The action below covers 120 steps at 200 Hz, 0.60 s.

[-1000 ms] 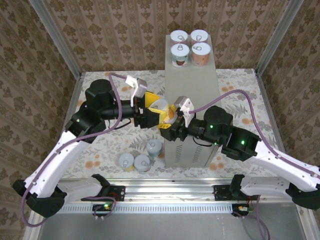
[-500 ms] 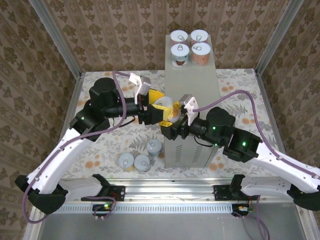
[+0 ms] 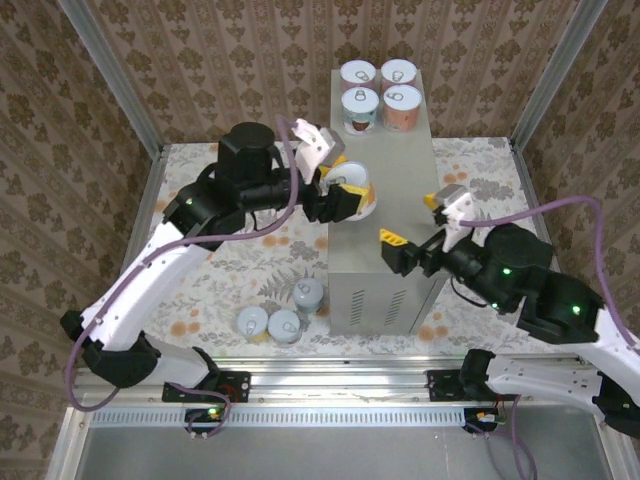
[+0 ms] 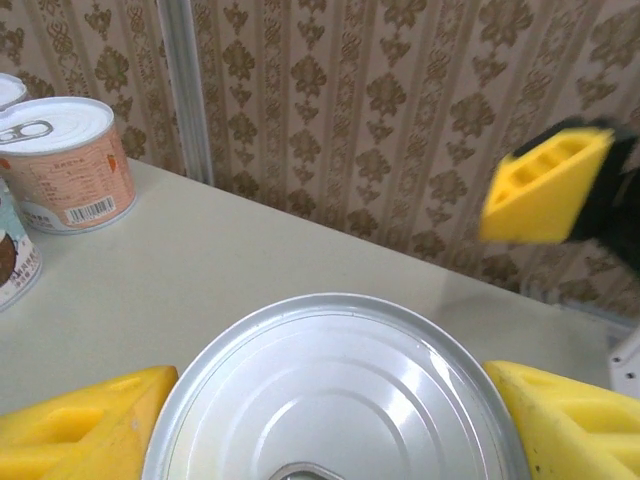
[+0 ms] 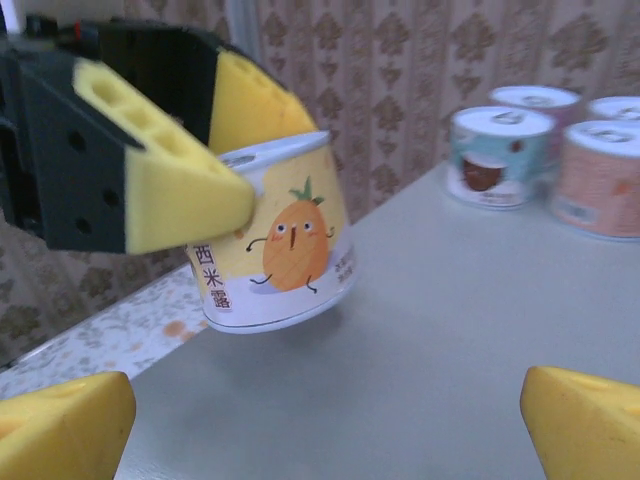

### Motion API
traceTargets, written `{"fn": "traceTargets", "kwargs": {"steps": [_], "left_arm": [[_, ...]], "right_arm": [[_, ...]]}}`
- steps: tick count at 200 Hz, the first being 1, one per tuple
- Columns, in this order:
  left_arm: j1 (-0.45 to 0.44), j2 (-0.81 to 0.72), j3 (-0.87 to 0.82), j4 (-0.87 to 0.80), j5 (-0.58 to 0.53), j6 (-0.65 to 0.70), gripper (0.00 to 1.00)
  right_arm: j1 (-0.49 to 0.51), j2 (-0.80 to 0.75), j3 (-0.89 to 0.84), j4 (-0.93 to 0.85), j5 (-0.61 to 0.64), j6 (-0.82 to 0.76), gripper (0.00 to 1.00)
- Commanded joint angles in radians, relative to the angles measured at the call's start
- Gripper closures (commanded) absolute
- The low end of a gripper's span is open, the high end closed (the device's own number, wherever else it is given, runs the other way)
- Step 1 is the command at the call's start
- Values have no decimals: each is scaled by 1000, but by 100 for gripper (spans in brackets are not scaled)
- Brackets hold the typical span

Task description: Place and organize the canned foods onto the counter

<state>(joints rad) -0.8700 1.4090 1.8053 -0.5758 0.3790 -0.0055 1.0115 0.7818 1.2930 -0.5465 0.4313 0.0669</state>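
Observation:
The yellow-labelled can [image 3: 352,186] hangs tilted above the counter's edge with its bottom off the counter's top, so the robot's left gripper needs to keep holding the can and move about 4 cm down and about 4 cm outward before it lets go.
My left gripper [image 3: 345,192] is shut on a yellow-labelled can [image 3: 352,186] and holds it tilted just over the left edge of the grey counter [image 3: 390,270]. In the left wrist view the can's silvery lid [image 4: 335,385] sits between my yellow pads [image 4: 85,430]. My right gripper [image 3: 415,218] stands open over the counter's middle, apart from the can. The right wrist view has the yellow can [image 5: 285,240] ahead of the right gripper [image 5: 320,440]. Several cans [image 3: 380,90] stand at the counter's far end. Three cans [image 3: 282,312] stand on the floral floor.
The floor cans stand close to the counter's left side, by the front wall with its vent slots [image 3: 380,300]. Metal frame posts [image 3: 110,80] and patterned walls close in the cell. A bare stretch of counter top [image 5: 450,330] lies between the held can and the far cans [image 5: 500,155].
The right gripper has let go of the yellow can, opened wide and drawn back to the right. The left gripper has carried the can farther over the counter and toward its far end.

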Motion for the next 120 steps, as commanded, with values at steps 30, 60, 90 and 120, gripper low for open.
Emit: {"fn": "traceTargets", "kwargs": {"steps": [30,60,90,120], "left_arm": [[-51,122,198,-100,-205,142,34],[-80,179,256,-135,-274,185,33],[-100,221,300,-169,-316,215,31],[-103,232,304,-171,-317,215,27]], "right_arm": [[-4,-40,70,-170,216,4,0],[-3,-65,58,-177,237,1,0],[-4,-76,36,-170,249,1,0],[-3,-75,22,-168,249,5,0]]}}
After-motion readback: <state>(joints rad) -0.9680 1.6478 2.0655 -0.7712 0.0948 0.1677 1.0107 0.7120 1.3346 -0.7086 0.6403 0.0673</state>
